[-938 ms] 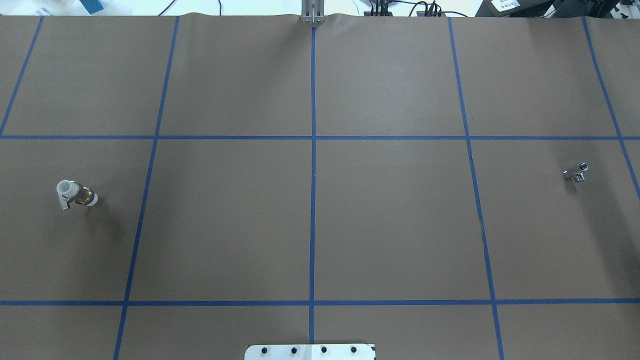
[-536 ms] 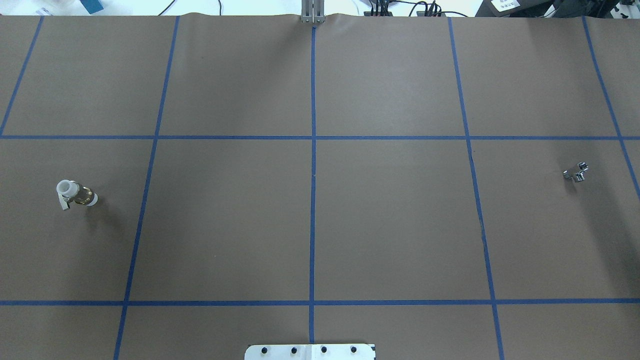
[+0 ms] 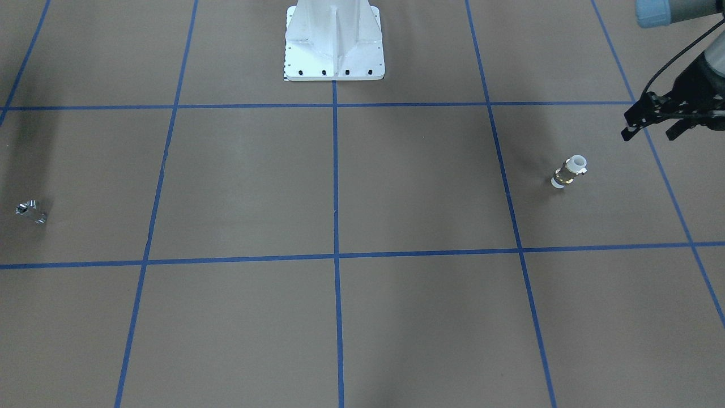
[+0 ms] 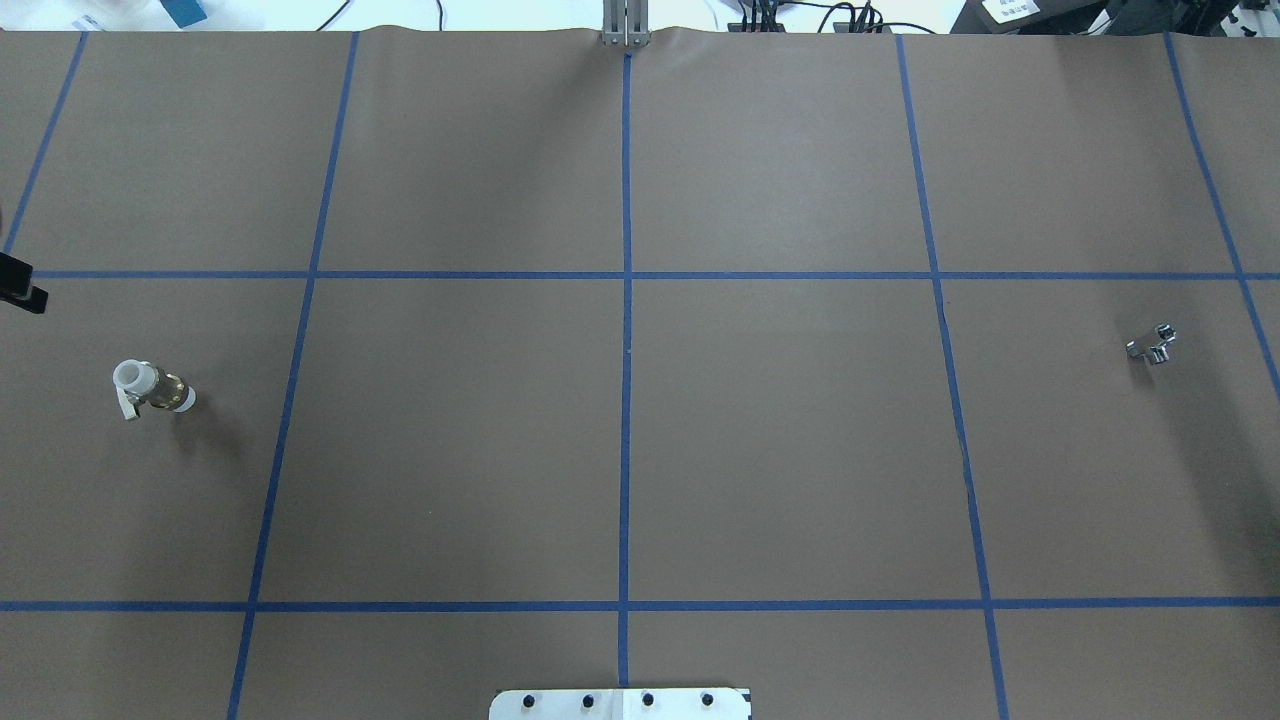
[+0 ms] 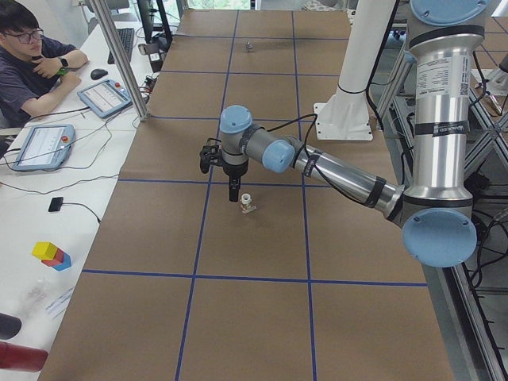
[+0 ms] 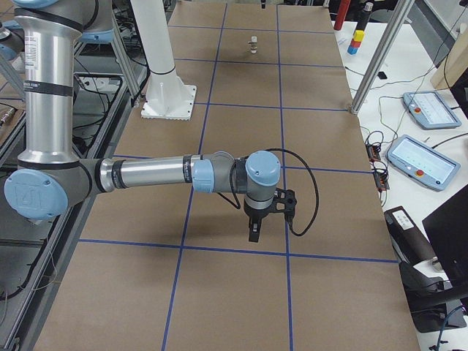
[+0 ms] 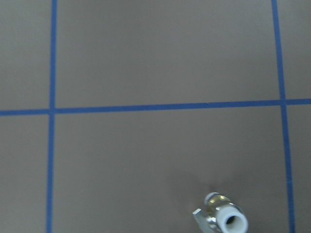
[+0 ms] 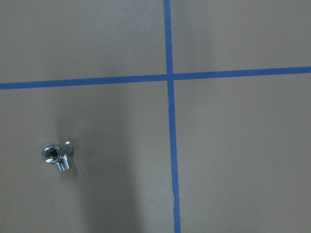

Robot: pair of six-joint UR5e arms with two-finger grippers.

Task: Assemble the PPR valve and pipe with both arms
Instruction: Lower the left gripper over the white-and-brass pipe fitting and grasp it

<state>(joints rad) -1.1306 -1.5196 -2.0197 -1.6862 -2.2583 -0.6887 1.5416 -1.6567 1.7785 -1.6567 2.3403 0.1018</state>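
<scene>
The PPR valve needs to be joined with the pipe. My left gripper will grab the PPR valve by its larger white socket end [image 3: 576, 162] next.
The PPR valve [image 4: 155, 388], white ends with a brass band, lies on the brown table at the left; it also shows in the front view [image 3: 569, 171] and low in the left wrist view [image 7: 221, 218]. My left gripper [image 3: 648, 133] hovers above and just beside it, jaws apart and empty; only its tip [image 4: 20, 285] shows overhead. The chrome pipe [image 4: 1150, 345] lies at the far right, and shows in the front view [image 3: 31, 211] and the right wrist view [image 8: 57, 156]. My right gripper [image 6: 254, 230] hangs over that area; I cannot tell whether it is open.
Blue tape lines grid the brown table cover. The white bolted base [image 3: 334, 51] stands at the robot's edge. An aluminium post [image 4: 625, 25] stands at the far edge. An operator [image 5: 32, 63] and tablets sit beyond the table's far side.
The left gripper's tip has come into the overhead view at the left edge. The valve and the pipe have not moved.
</scene>
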